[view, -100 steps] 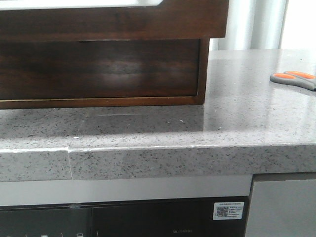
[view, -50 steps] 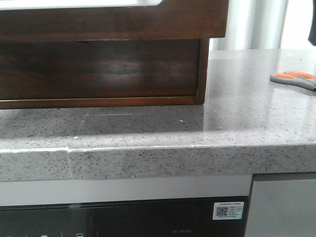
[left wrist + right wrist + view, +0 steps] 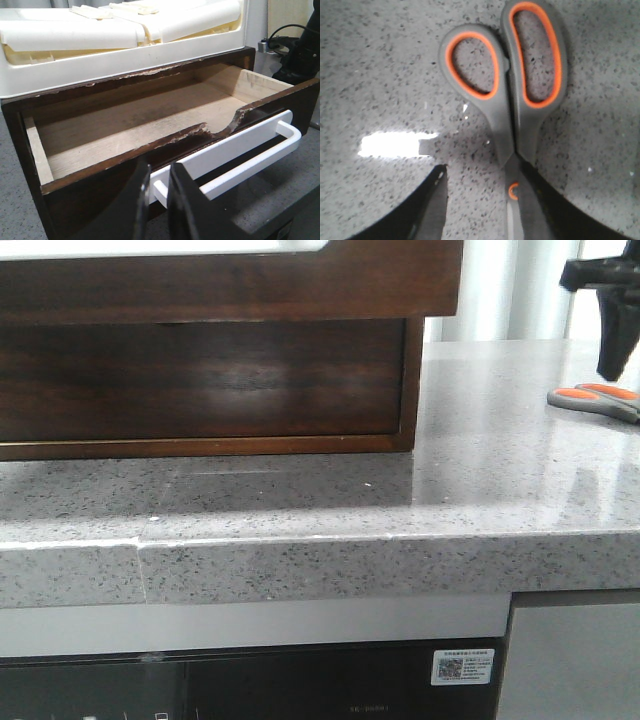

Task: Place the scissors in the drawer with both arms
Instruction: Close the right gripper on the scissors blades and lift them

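My right gripper's fingers are above the scissors [image 3: 597,400], so I need to lower them to the scissors before I close.
The scissors [image 3: 597,400], grey handles with orange inserts, lie flat and closed on the speckled counter at the far right. My right gripper [image 3: 612,365] hangs just above them. In the right wrist view it [image 3: 487,200] is open and empty, the scissors [image 3: 512,100] below it with the blades running beside one finger. The drawer [image 3: 125,155] is pulled open and empty in the left wrist view. My left gripper [image 3: 160,187] is closed around the end of its white handle [image 3: 250,155]. In the front view the drawer front [image 3: 230,285] shows at the top left; the left gripper is out of view there.
A white plastic tray [image 3: 125,30] sits on top of the drawer cabinet [image 3: 200,380]. The counter's front edge [image 3: 320,560] runs across, with a dark appliance bearing a QR label [image 3: 462,666] below. A dark arm with a cable [image 3: 300,55] stands beyond the drawer.
My right gripper has come into the front view from the upper right and moved down over the scissors. The scissors and the drawer have not moved.
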Available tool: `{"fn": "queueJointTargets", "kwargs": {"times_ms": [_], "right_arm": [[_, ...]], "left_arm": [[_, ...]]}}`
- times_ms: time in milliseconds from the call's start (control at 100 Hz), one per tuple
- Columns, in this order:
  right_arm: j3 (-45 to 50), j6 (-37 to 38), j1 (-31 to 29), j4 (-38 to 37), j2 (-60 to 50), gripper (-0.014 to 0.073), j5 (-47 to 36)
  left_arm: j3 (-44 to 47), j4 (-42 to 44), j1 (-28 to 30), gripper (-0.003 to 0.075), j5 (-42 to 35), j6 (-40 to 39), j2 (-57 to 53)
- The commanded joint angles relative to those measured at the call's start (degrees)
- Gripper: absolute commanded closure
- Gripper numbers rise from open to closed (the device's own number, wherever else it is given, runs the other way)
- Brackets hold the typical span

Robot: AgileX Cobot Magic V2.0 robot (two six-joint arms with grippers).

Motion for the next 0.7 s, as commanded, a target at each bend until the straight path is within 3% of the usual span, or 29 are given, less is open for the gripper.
{"fn": "queueJointTargets", "kwargs": {"times_ms": [0, 690], "right_arm": [[-3.1, -0.4, -0.2, -1.2, -1.4, 0.0349, -0.4], [-5.4, -0.4, -0.4, -4.4, 5.8, 0.0349, 0.8]], "left_arm": [[-1.6, -1.3, 0.2, 0.0677, -3.0, -0.6, 0.7], [-1.6, -1.3, 0.2, 0.0677, -3.1, -0.6, 0.7]]}}
